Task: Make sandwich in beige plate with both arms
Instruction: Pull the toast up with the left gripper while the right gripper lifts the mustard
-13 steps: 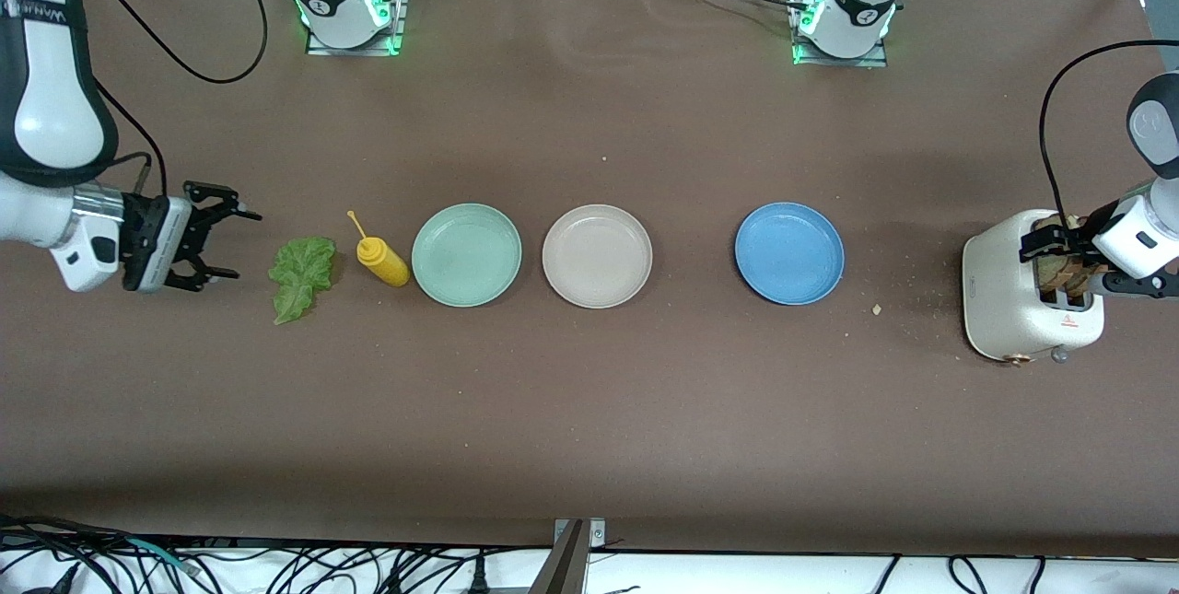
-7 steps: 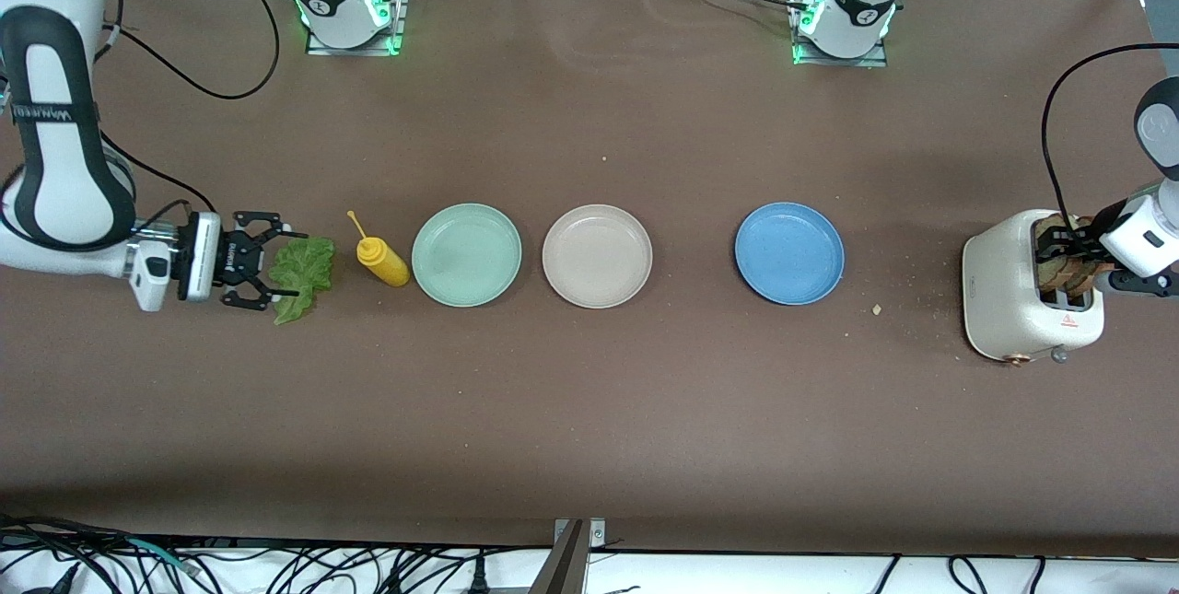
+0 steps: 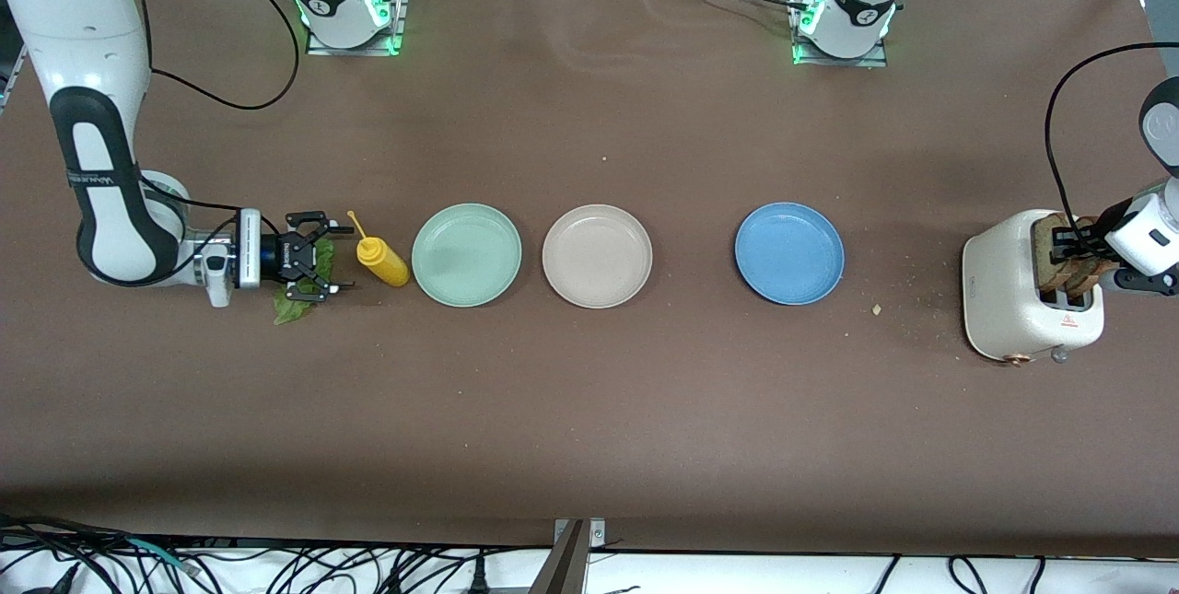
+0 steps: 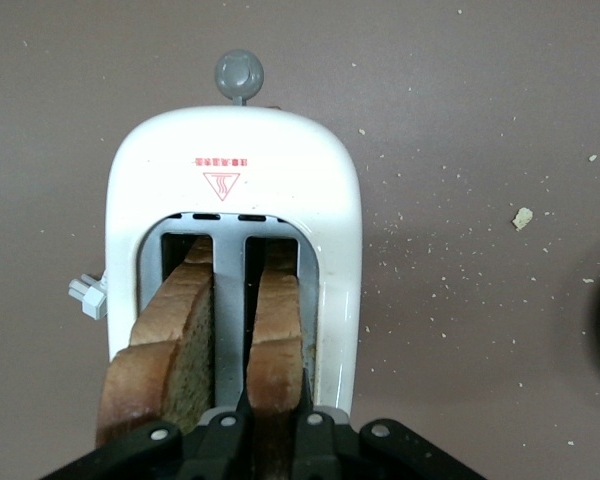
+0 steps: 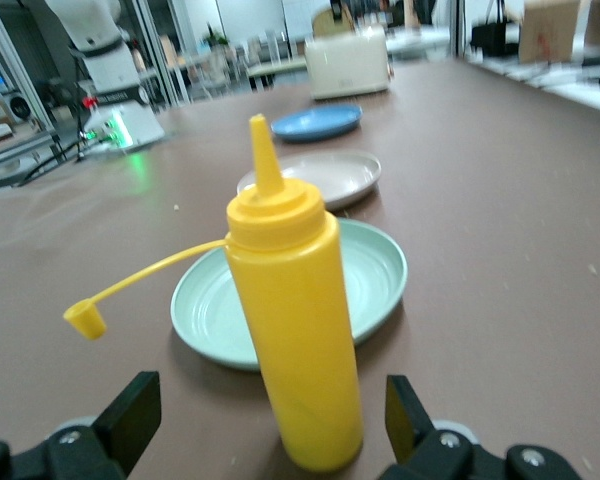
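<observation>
The robot's right gripper will grab the bottle by its body (image 3: 384, 262), so that the yellow squeeze bottle's nozzle (image 3: 356, 223) stays free to dress the sandwich.
The beige plate (image 3: 597, 255) sits in the middle of the table; it also shows in the right wrist view (image 5: 335, 175). Two brown bread slices stand in the white toaster (image 3: 1009, 299). My left gripper (image 3: 1070, 244) is over the toaster, shut on one slice (image 4: 278, 330); the other slice (image 4: 170, 340) stands beside it. The green lettuce leaf (image 3: 290, 307) lies on the table, mostly hidden under my right gripper (image 3: 321, 255). That gripper is open and low over the leaf, its fingers pointing at the yellow bottle (image 5: 295, 320).
The yellow squeeze bottle (image 3: 382, 261) stands between the lettuce and a mint-green plate (image 3: 466, 254). A blue plate (image 3: 789, 252) sits between the beige plate and the toaster. Crumbs lie on the table near the toaster (image 4: 235, 170).
My right gripper has dropped and moved from beside the lettuce to over it, close to the yellow bottle. My left gripper has stayed at the toaster on the bread slice.
</observation>
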Robot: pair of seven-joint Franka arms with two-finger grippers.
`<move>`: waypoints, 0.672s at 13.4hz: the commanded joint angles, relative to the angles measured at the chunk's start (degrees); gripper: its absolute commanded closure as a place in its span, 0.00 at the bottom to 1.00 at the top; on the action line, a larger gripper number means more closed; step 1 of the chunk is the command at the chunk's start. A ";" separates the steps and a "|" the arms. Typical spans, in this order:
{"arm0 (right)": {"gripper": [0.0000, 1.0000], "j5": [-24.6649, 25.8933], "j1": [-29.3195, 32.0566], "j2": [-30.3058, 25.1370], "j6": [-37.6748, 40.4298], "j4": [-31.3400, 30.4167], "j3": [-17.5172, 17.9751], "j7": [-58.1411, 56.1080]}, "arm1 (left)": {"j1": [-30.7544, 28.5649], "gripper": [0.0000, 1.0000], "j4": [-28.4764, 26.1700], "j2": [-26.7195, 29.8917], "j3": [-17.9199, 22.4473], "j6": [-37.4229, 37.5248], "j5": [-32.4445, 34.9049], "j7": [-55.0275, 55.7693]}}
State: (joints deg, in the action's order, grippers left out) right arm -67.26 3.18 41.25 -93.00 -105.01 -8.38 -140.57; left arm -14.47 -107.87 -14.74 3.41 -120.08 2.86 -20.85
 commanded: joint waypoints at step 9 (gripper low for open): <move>0.61 -8.41 0.42 4.63 5.45 2.00 3.55 -6.74 | 5.06 1.00 15.57 -0.38 -0.51 13.54 6.11 -2.01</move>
State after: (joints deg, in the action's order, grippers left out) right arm -74.84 3.01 45.59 -89.50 -103.96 -4.97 -147.17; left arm -10.91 -96.20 -14.66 2.69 -110.02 7.15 -22.07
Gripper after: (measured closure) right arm 0.141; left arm 0.907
